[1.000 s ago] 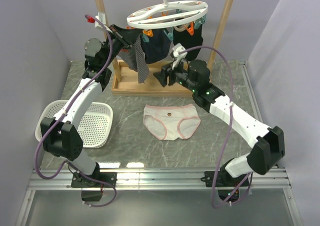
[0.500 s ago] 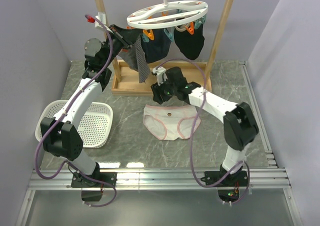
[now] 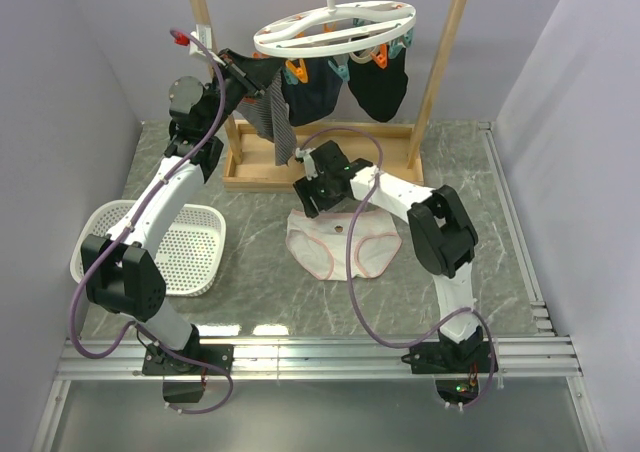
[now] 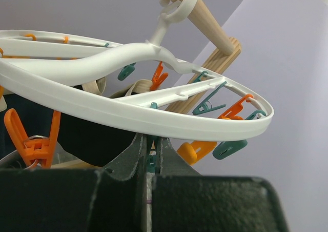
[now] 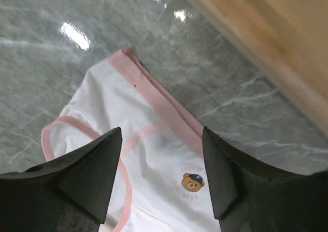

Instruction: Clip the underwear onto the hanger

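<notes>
My right gripper takes hold of the underwear by its pink waistband edge next, leaving the neighbouring waistband free to clip to the hanger (image 3: 335,27).
The underwear (image 3: 345,242), white with pink trim and a small bear print, lies flat on the grey table in front of the rack. It also shows in the right wrist view (image 5: 154,165). My right gripper (image 3: 310,197) is open and hovers just above the left part of its waistband; in its wrist view the gripper (image 5: 161,134) has wide-spread fingers and is empty. The hanger (image 3: 335,27), a white oval ring with orange and teal clips, hangs from the rack's top bar. My left gripper (image 3: 250,77) is raised at its left side, beneath the ring (image 4: 128,116), shut on a teal clip (image 4: 149,162).
The wooden frame rack (image 3: 445,72) stands at the back, with its base (image 3: 250,169) just behind the underwear. Dark garments (image 3: 380,87) and a grey striped cloth (image 3: 280,127) hang from the hanger. A white perforated basket (image 3: 185,247) sits at the left.
My right arm has swung from near the rack down and to the left, and its open gripper now sits over the underwear's waistband. The left arm has not moved.
</notes>
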`<state>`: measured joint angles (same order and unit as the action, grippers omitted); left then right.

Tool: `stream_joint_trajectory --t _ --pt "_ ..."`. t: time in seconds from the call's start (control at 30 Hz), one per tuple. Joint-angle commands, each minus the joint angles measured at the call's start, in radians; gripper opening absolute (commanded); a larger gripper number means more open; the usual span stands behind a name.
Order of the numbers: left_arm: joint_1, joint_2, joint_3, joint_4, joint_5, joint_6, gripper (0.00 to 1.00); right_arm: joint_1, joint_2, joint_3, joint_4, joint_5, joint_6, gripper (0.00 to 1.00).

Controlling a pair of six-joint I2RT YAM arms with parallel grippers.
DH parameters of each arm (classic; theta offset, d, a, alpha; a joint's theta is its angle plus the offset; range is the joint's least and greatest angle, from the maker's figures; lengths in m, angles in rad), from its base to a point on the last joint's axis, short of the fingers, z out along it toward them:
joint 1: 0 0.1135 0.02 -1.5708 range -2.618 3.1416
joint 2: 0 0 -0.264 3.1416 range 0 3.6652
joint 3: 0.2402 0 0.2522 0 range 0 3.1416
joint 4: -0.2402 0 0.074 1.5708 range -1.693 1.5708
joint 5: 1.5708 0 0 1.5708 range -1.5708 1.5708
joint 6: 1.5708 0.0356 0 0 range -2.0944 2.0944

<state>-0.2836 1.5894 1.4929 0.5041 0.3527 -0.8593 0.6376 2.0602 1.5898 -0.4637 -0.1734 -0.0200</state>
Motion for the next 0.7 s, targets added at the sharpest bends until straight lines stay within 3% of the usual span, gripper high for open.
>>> stream_joint_trajectory --t 0.0,0.23,0.53,0.67 --pt "0.006 0.0 0.033 0.039 0.003 -0.001 0.0 0.027 0.015 0.061 -0.07 0.043 0.055 0.72" --pt "0.009 -0.002 0.026 0.044 0.006 -0.006 0.0 0.059 0.092 0.122 -0.138 0.072 0.08 0.79" --pt "0.017 -0.008 0.024 0.042 0.008 -0.001 0.0 0.07 0.127 0.095 -0.145 0.127 0.135 0.79" --pt "0.017 -0.009 0.023 0.044 0.009 -0.003 0.0 0.074 0.146 0.072 -0.153 0.132 0.152 0.74"
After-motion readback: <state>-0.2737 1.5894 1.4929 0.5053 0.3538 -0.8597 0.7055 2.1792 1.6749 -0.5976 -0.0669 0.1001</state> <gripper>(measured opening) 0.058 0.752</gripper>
